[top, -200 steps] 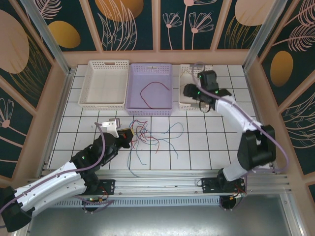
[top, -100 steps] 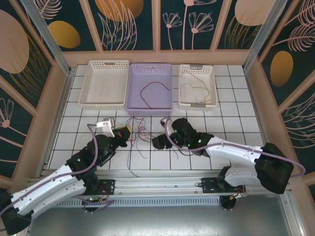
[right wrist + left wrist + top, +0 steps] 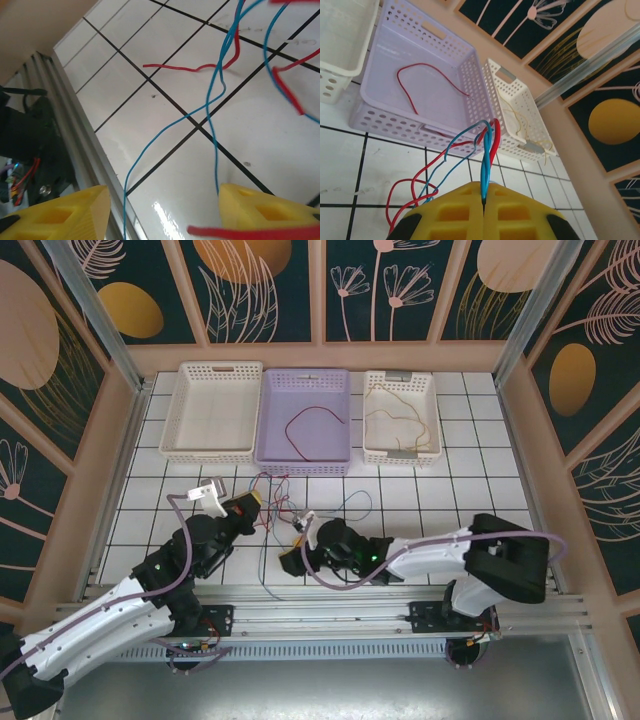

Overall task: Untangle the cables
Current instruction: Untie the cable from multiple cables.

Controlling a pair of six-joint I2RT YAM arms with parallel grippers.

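My right gripper should next pull the blue cable free by its loose part at the tangle's near side.
The tangled cables [image 3: 285, 508], red and blue, lie on the white tiled table in front of the lilac basket [image 3: 268, 455]. My left gripper [image 3: 250, 506] is shut on a blue cable [image 3: 486, 155] that twists with a red cable [image 3: 494, 142] just past the yellow fingertips [image 3: 510, 202]. My right gripper [image 3: 297, 545] hovers low at the tangle's near side. It is open [image 3: 165, 210], with a blue cable [image 3: 150, 145] running down between its fingers, untouched. One red cable [image 3: 315, 420] lies in the lilac basket. A yellow-tan cable [image 3: 395, 415] lies in the right white basket [image 3: 432, 420].
A white basket [image 3: 170, 420] with nothing in it stands at the back left. The table's aluminium front rail [image 3: 65, 100] runs close under my right gripper. Wooden walls close off both sides and the back.
My right arm has swung from the right white basket, where the yellow-tan cable now lies, down to the table's front middle beside the tangle. My left gripper crept back a little, still holding.
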